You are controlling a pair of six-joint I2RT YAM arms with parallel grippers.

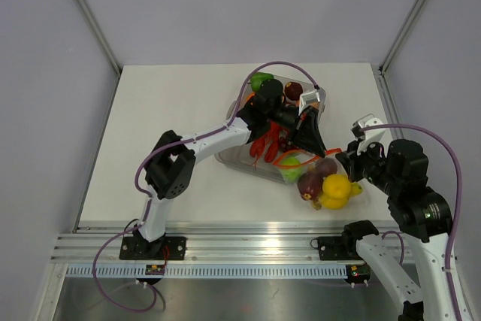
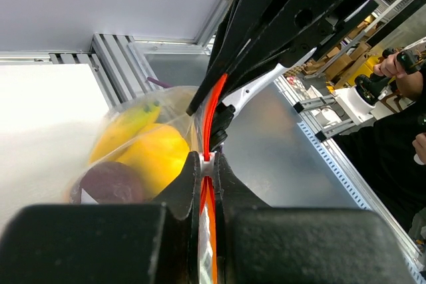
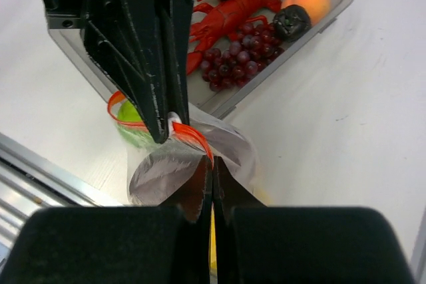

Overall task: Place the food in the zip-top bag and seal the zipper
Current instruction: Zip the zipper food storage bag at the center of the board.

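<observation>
The zipper loops open past my left gripper, which should keep holding and move about 7 cm down and about 3 cm back toward my base before it lets go, as the white slider (image 2: 208,163) would otherwise end short of the zipper's other end.
The zip-top bag (image 1: 323,178) lies at the table's front right, holding a yellow fruit (image 1: 336,186), a dark red fruit (image 1: 310,184) and a green one (image 1: 289,171). My left gripper (image 1: 319,149) is shut on the zipper (image 2: 212,108) at its white slider (image 2: 208,163). My right gripper (image 1: 347,157) is shut on the zipper's end (image 3: 208,151), a short way from the left one. In the right wrist view the zipper (image 3: 193,136) curves between the two grippers, above the bag (image 3: 166,164). A red lobster (image 3: 229,14) and purple grapes (image 3: 239,58) lie in the tray.
A rigid grey tray (image 1: 233,157) stands mid-table under the left arm, with a green pepper (image 1: 261,80) and a dark red fruit (image 1: 293,90) at its far end. The tray also shows in the right wrist view (image 3: 333,4). The metal rail (image 1: 240,242) runs along the table's front.
</observation>
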